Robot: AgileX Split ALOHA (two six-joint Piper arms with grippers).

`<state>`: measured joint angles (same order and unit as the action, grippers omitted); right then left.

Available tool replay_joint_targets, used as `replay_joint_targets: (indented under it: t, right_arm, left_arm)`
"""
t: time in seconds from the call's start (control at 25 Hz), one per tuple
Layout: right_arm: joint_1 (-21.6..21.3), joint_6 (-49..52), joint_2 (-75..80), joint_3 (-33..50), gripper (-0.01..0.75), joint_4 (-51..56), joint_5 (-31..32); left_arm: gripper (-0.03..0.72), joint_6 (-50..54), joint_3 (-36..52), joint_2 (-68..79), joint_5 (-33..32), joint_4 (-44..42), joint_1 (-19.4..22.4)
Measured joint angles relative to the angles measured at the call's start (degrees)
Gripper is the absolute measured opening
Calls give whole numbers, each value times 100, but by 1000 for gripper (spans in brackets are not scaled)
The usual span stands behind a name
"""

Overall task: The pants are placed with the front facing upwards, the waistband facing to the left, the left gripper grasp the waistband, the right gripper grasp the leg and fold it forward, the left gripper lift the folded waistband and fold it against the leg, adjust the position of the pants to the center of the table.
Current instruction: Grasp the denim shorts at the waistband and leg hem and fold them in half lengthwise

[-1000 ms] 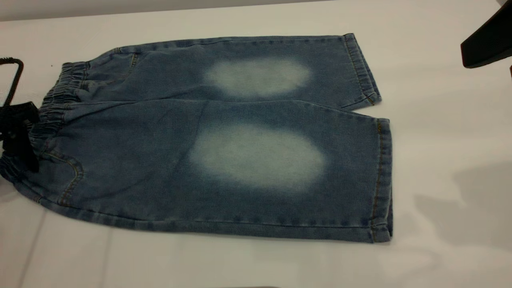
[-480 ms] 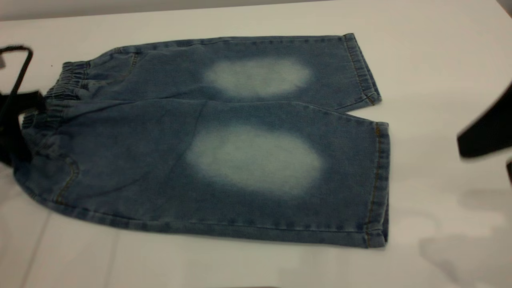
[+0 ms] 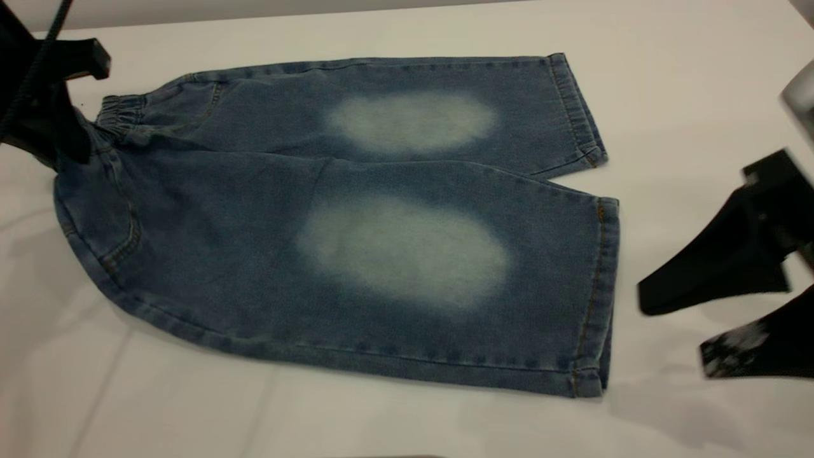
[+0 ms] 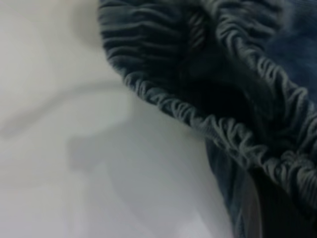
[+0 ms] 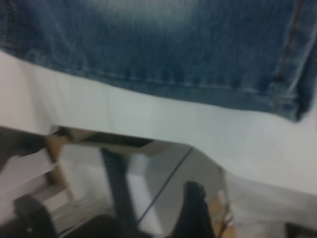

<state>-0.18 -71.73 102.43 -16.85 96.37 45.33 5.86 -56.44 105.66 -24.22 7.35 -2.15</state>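
The right gripper picks up one leg of the blue denim pants (image 3: 394, 242) by its hem (image 3: 593, 351) next, to fold that leg over the other.
The blue denim pants (image 3: 394, 242) lie front up on the white table (image 3: 668, 95), with the leg hems to the right. My left gripper (image 3: 67, 146) is at the far left, shut on the ruched waistband (image 3: 121, 111) and holding that end raised off the table. In the left wrist view the gathered waistband (image 4: 218, 124) crosses the upper right, hanging above the tabletop. My right gripper (image 3: 674, 332) hovers open just right of the near leg's hem (image 3: 601, 286), not touching it. The right wrist view shows that hem (image 5: 277, 96) ahead of one dark fingertip (image 5: 194, 206).
The table's near edge (image 5: 124, 136) shows in the right wrist view, with floor and a stand below it. Bare white tabletop surrounds the pants in front and to the right.
My left gripper has risen and moved back with the waistband, lifting the left end of the pants. My right gripper has come down and in from the right toward the near leg hem.
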Motion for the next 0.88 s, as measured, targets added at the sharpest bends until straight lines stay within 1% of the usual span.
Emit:
replay_joint_targets:
  t: [0.16,0.28,0.64,0.72,0.88]
  right_arm:
    - [0,-640,930,-23,486,658,362]
    - [0,-924,1456,-59,486,826,584]
    - [32,-1140,2080,-462,486,870,597]
    - [147,-1092,2146,-596,486,884,542]
    - [566,-985,2220,-801,486,884,286]
  left_arm:
    - [81,0,0,0,-54,11,-232]
    - [81,0,0,0,-54,13,-347]
    - [81,0,0,0,-54,31,-366]
    - [81,0,0,0,-54,36,-366]
    - [81,0,0,0,-54,36,-366]
